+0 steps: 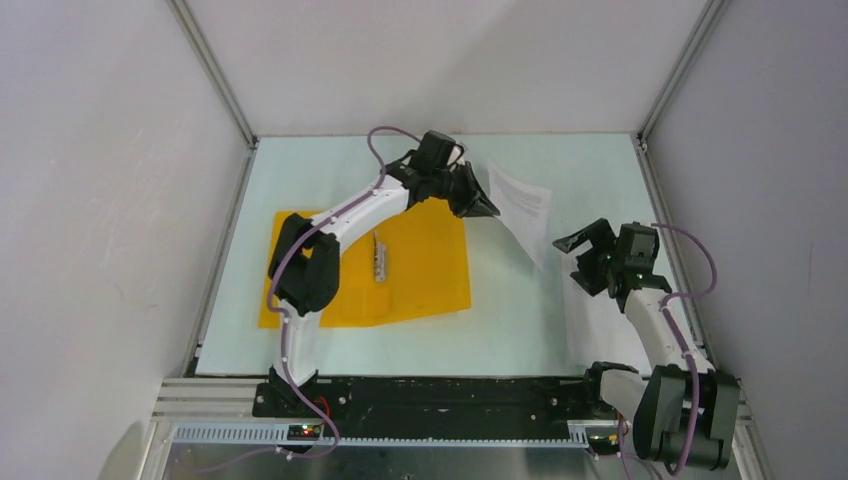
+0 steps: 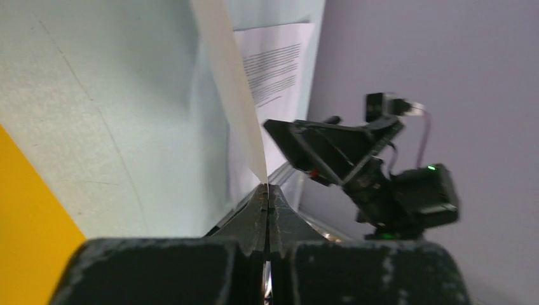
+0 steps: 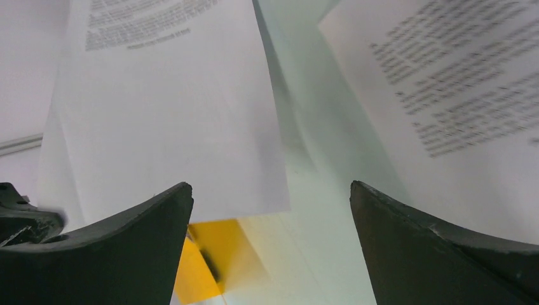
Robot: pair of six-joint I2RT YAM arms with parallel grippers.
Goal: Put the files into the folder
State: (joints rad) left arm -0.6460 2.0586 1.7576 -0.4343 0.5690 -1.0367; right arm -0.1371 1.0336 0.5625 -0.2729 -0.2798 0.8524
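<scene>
My right gripper grabs the sheet by its edge opposite the left gripper next, so the clip-side edge is free to enter the folder (image 1: 420,270) (image 3: 216,257).
The orange-yellow folder (image 1: 420,270) lies open on the mat at centre left, its metal clip (image 1: 380,258) showing. My left gripper (image 1: 487,207) is shut on the edge of one white printed sheet (image 1: 522,208) and holds it lifted and tilted just right of the folder. In the left wrist view the sheet (image 2: 229,82) rises edge-on from the closed tips (image 2: 267,190). My right gripper (image 1: 575,262) is open and empty, just right of the held sheet. Through its open fingers (image 3: 270,190) I see the held sheet (image 3: 165,127), a folder corner (image 3: 210,260) and another sheet (image 3: 457,95).
More sheets (image 1: 592,330) lie flat on the mat under the right arm, also seen in the left wrist view (image 2: 273,63). Grey walls and metal frame rails (image 1: 655,230) close in the mat on three sides. The left arm reaches across the folder.
</scene>
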